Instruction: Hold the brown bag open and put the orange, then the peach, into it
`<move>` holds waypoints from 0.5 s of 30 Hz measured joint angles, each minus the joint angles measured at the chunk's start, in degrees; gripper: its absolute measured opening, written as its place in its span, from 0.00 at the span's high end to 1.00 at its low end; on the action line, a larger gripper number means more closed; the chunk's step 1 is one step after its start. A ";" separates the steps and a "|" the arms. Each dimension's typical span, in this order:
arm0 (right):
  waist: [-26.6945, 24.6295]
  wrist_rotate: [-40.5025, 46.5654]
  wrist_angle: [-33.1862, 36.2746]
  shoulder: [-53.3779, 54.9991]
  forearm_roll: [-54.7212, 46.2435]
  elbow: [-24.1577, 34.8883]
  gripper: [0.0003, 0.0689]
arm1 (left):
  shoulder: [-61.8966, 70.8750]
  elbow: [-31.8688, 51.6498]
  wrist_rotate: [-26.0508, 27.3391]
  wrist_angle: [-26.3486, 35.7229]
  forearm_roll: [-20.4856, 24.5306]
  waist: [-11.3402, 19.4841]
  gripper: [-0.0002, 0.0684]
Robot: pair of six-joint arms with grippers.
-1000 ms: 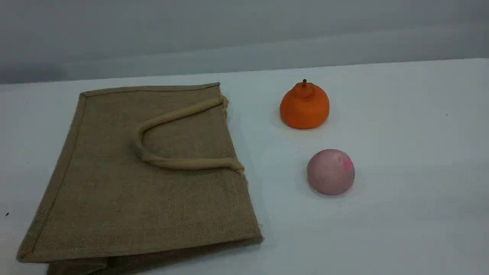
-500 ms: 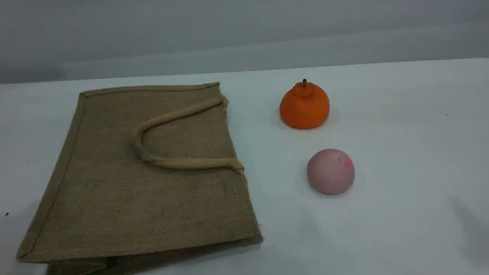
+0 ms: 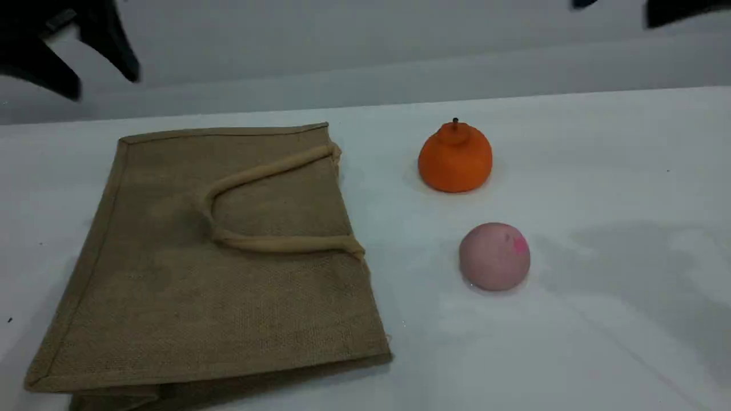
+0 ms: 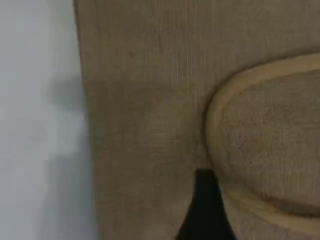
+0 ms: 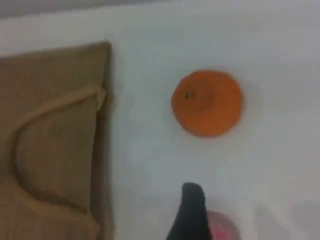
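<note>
I need to hold the brown bag (image 3: 171,297) open, and it is lying flat and closed, so I should grip its beige loop handle with my left gripper next.
The brown bag (image 3: 171,297) lies flat and closed on the left of the white table, with a beige loop handle (image 3: 274,245) resting on top. The orange (image 3: 455,158) stands upright to its right, and the peach (image 3: 494,257) sits just in front of the orange. My left gripper (image 3: 103,84) hangs open high above the bag's far left corner, holding nothing. Its wrist view looks down on the bag (image 4: 145,115) and handle (image 4: 220,100). My right gripper (image 3: 619,12) barely shows at the top edge, open and empty. Its fingertip (image 5: 192,210) partly covers the peach (image 5: 222,227), with the orange (image 5: 207,102) beyond.
The white table (image 3: 599,171) ends at a grey wall behind. Arm shadows fall on the table right of the peach. The bag's mouth edge faces the fruits.
Both grippers have come into the scene view at the top edge, left and right. Their shadows now lie on the table. Bag, orange and peach have not moved.
</note>
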 joint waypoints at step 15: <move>2.46 0.12 -1.08 7.51 1.60 -2.78 0.24 | 17.63 -3.33 2.53 -1.03 -8.03 -0.49 0.32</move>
